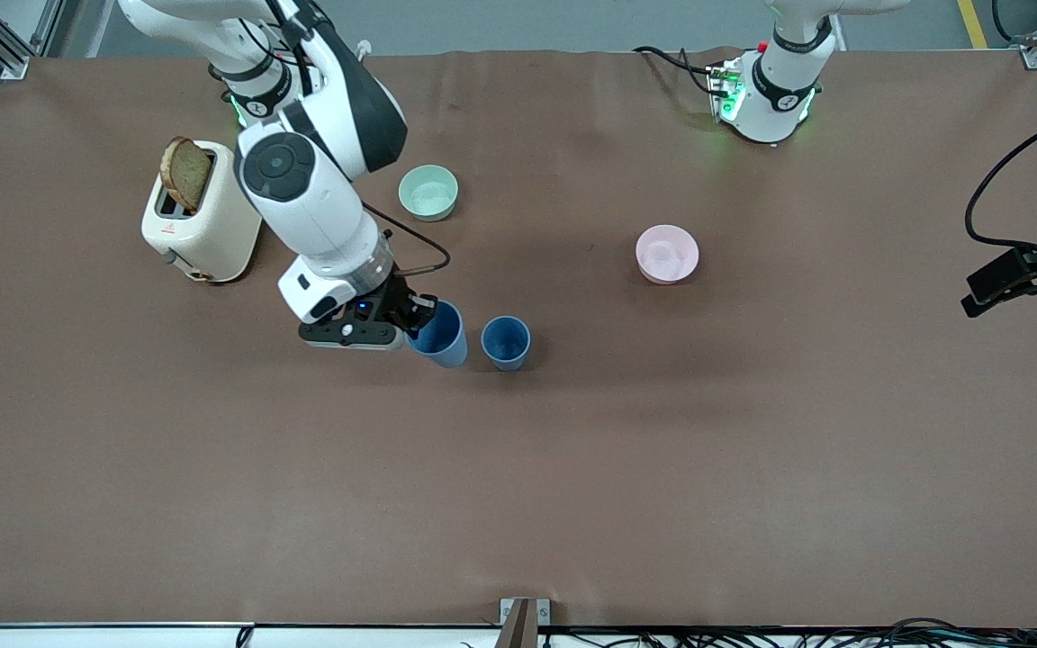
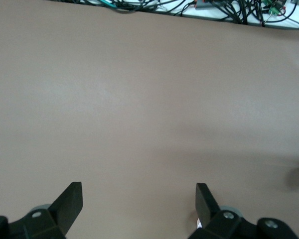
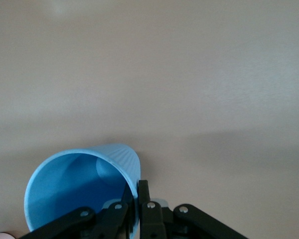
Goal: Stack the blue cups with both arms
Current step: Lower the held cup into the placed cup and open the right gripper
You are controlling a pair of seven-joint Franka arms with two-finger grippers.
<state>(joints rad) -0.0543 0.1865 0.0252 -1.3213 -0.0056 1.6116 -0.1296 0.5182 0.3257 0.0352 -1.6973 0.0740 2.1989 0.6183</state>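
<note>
The tilted blue cup still hangs with its base (image 1: 455,360) outside the upright cup's rim (image 1: 506,330), so my right gripper should keep hold of it and move about 8 cm across, toward the upright cup, and about 8 cm down. Only once the cup nests should it let go.
Two blue cups are near the table's middle. My right gripper (image 1: 418,317) is shut on the rim of one blue cup (image 1: 440,337), which is tilted. In the right wrist view the gripper (image 3: 138,188) has one finger inside the cup's (image 3: 79,184) rim and one outside. The other blue cup (image 1: 506,343) stands upright on the table beside it, toward the left arm's end. My left gripper (image 1: 991,286) hangs at the left arm's end of the table. In the left wrist view it (image 2: 139,191) is open and empty over bare table.
A cream toaster (image 1: 203,220) with a slice of bread (image 1: 185,173) stands at the right arm's end. A mint-green bowl (image 1: 428,193) lies farther from the front camera than the cups. A pink bowl (image 1: 667,254) lies toward the left arm's end.
</note>
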